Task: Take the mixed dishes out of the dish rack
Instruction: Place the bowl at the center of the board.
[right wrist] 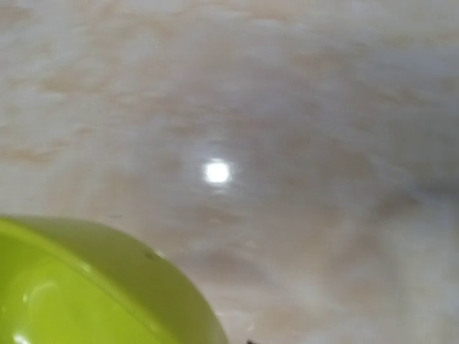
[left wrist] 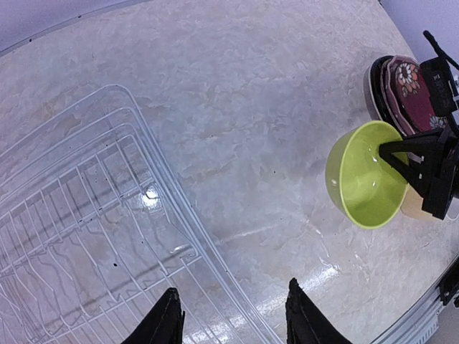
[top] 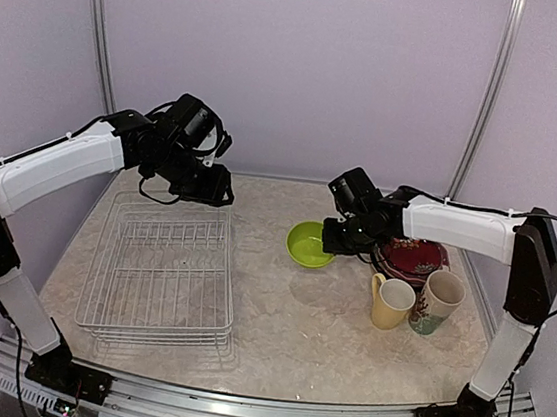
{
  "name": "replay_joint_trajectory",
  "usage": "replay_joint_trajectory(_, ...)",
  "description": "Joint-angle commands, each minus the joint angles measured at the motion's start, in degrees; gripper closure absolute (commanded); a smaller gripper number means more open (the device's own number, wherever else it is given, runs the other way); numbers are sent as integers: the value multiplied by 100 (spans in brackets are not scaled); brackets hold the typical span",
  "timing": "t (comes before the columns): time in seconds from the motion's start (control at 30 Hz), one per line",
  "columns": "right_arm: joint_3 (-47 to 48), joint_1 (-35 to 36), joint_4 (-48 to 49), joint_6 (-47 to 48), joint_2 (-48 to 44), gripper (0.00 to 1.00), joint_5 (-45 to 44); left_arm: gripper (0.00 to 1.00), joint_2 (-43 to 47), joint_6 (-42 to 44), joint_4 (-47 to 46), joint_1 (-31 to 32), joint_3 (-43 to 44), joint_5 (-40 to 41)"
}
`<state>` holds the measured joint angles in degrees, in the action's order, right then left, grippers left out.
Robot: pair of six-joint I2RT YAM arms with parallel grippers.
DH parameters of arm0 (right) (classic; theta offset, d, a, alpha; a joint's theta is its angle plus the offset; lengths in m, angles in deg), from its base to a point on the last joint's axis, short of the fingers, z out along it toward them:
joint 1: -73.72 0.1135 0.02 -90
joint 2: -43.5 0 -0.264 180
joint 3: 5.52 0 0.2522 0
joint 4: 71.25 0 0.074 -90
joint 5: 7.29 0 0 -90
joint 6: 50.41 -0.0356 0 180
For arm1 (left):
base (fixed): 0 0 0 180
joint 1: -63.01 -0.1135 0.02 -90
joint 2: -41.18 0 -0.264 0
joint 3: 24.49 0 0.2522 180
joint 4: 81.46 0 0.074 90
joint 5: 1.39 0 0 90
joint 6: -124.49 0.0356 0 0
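Observation:
The bowl hangs tilted above its shadow, so it's too early to let go. My right gripper should keep holding the lime-green bowl [top: 310, 244] and first move it about 8 cm down and about 8 cm to the right, until its bottom is close enough to the tabletop to settle flat once released.
The dish rack [top: 160, 276] is a white wire basket on the left of the table with no dishes in it. My left gripper [top: 211, 186] hovers above its far right corner, open and holding nothing; its dark fingertips [left wrist: 166, 319] frame the dish rack's rim [left wrist: 179, 222]. The lime-green bowl [top: 310, 244] is at mid-table, and my right gripper [top: 335, 241] is shut on its right rim. In the left wrist view, one finger reaches inside the lime-green bowl [left wrist: 362, 183]. The bowl [right wrist: 86, 287] fills the lower left of the blurred right wrist view.
A stack of plates [top: 414, 259] with a dark red one on top lies right of the bowl, under the right arm. In front of the stack stand a pale yellow mug [top: 392, 302] and a white floral mug [top: 437, 300]. Purple walls enclose the table.

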<state>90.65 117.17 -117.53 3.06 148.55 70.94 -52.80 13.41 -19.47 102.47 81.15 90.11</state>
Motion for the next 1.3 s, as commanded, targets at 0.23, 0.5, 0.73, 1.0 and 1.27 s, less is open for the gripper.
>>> replay_joint_trajectory(0.23, -999, -752, 666, -156, -330, 100, 501, 53, 170, 78, -129, 44, -103, -105)
replay_joint_trajectory(0.5, -1083, -1075, 868, -44, -109, 100, 754, 53, 155, 87, -127, 44, -109, -113)
replay_joint_trajectory(0.73, -1151, -1250, 898, 32, 67, 100, 834, 52, 163, 87, -120, 44, -100, -115)
replay_joint_trajectory(1.0, -1262, -1370, 899, 60, 223, 100, 901, 52, 177, 87, -121, 44, -100, -115)
replay_joint_trajectory(1.27, -1368, -1382, 917, 50, 252, 94, 924, 52, 195, 87, -120, 44, -105, -115)
